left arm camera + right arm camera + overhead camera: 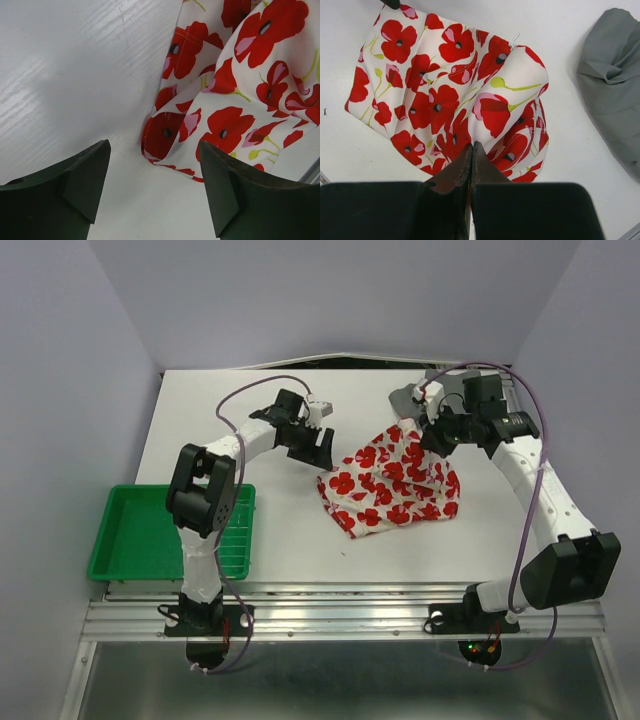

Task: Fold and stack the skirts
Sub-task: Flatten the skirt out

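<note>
My left gripper should next pinch the flowered skirt's free corner (322, 479) (152, 152) across from the fold that my right gripper holds, to spread the skirt for folding.
The white skirt with red flowers (395, 485) lies crumpled in the middle of the table, and its far corner is drawn up to my right gripper (432, 435). In the right wrist view that gripper (471, 145) is shut on a gathered fold of the flowered skirt (445, 90). The dark grey skirt (405, 398) lies bunched at the back behind the right arm, apart from the flowered one, and it shows again as grey cloth (615, 90) at the right edge. My left gripper (322, 445) hovers open just left of the flowered skirt (240, 100). Bare table shows between its fingers (90, 175).
A green plastic tray (130, 540) sits at the near left, beside the left arm's base. Grey walls close in the table at the back and both sides. Purple cables loop above each arm.
</note>
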### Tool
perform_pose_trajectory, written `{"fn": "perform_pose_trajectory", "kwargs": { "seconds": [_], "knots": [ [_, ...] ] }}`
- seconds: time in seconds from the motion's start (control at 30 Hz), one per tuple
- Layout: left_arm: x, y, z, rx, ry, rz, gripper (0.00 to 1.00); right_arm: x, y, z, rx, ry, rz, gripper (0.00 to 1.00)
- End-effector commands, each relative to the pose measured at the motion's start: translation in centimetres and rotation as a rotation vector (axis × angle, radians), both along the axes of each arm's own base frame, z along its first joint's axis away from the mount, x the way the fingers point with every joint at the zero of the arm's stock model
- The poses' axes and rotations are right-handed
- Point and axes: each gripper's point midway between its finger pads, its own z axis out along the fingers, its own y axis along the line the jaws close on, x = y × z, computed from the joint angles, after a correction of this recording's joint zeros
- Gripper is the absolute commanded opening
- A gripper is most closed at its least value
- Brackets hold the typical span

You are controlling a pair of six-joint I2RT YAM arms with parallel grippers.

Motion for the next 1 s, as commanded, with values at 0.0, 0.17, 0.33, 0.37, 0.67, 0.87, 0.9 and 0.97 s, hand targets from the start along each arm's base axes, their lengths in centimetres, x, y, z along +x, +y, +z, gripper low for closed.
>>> {"fn": "perform_pose_trajectory", "kwargs": {
  "seconds": [0.0,0.17,0.33,0.37,0.67,0.87,0.9,0.97],
  "knots": [
    [-1.1,-1.7,-0.3,-0.098,0.067,-0.011,0.81,-0.6,0.0,1.5,0.005,-0.055,0.023,0.01],
    [-2.3,-2.5,-1.2,-0.150,0.135,-0.045,0.71,-0.2,-0.1,1.7,0.001,-0.056,0.009,0.01],
    [-3.5,-3.2,-0.8,-0.211,0.172,-0.091,0.37,0.3,-0.3,1.9,0.000,-0.063,-0.015,0.01],
    [-3.4,-3.2,-0.6,-0.215,0.165,-0.094,0.21,0.6,-0.4,2.1,-0.001,-0.073,-0.029,0.01],
    [3.2,0.4,11.6,-0.139,-0.270,-0.022,0.00,4.7,-3.1,6.7,-0.013,-0.240,-0.279,0.01],
    [4.9,4.2,23.6,-0.010,-0.661,0.075,0.00,6.0,-5.1,11.9,0.025,-0.409,-0.445,0.01],
    [4.6,4.5,24.4,0.013,-0.703,0.062,0.00,5.8,-5.3,12.3,0.029,-0.421,-0.453,0.01],
    [3.1,5.2,26.4,0.039,-0.772,0.066,0.00,4.9,-5.5,13.8,0.045,-0.464,-0.460,0.01]
  ]
}}
